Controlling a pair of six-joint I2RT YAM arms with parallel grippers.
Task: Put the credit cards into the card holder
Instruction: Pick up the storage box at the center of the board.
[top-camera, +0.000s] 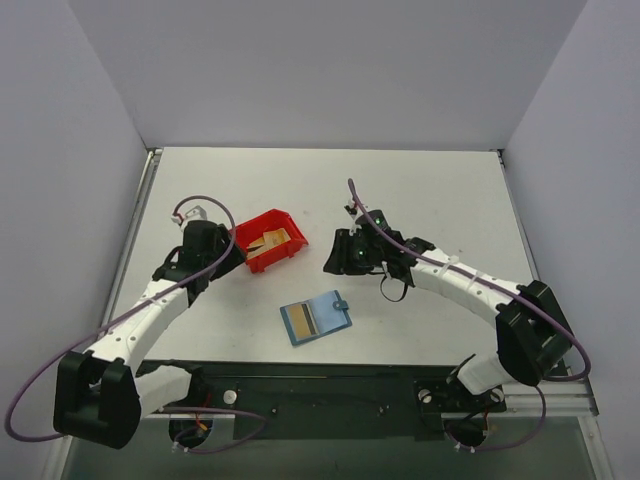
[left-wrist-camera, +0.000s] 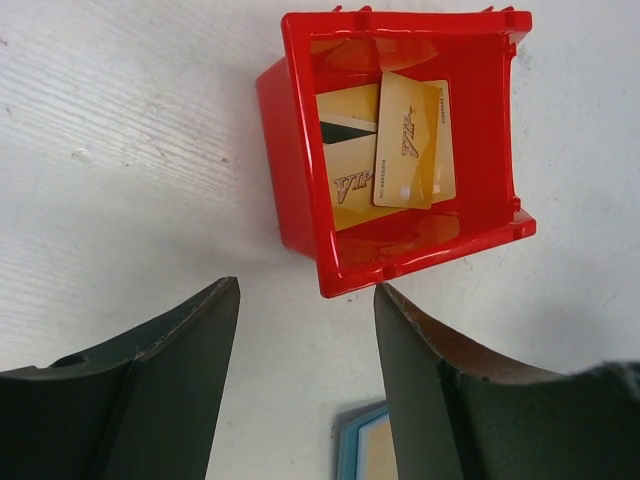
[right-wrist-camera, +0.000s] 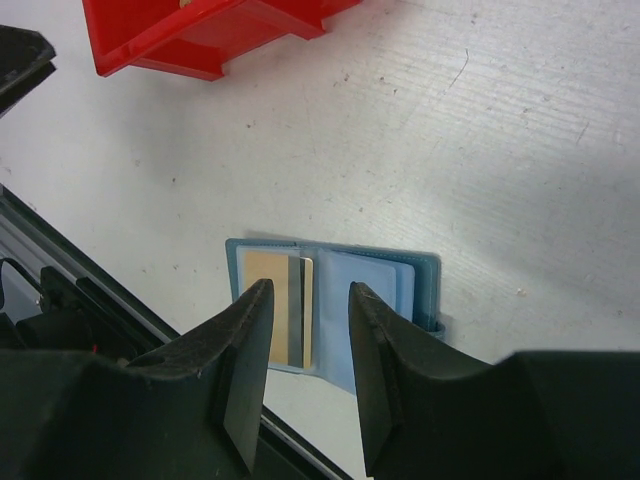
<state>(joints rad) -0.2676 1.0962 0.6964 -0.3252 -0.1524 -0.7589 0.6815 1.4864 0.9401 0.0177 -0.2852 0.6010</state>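
My left gripper should grab the red bin by the side rim nearest it next, to keep the bin steady for taking out credit cards.
The teal-blue card holder (top-camera: 317, 319) lies open on the table near the front edge, with one gold card (top-camera: 299, 320) in its left side. It also shows in the right wrist view (right-wrist-camera: 370, 290) with that card (right-wrist-camera: 275, 300). Several gold credit cards (left-wrist-camera: 405, 145) lie in the red bin (left-wrist-camera: 300, 180), which also shows from above (top-camera: 268, 240). My left gripper (top-camera: 232, 243) is open and empty, just left of the bin (left-wrist-camera: 306, 300). My right gripper (top-camera: 335, 258) is open and empty above the table, up and right of the holder (right-wrist-camera: 308, 300).
The table's dark front rail (top-camera: 330, 385) runs below the holder. White walls close the table's back and sides. A corner of the holder (left-wrist-camera: 358, 445) shows between my left fingers.
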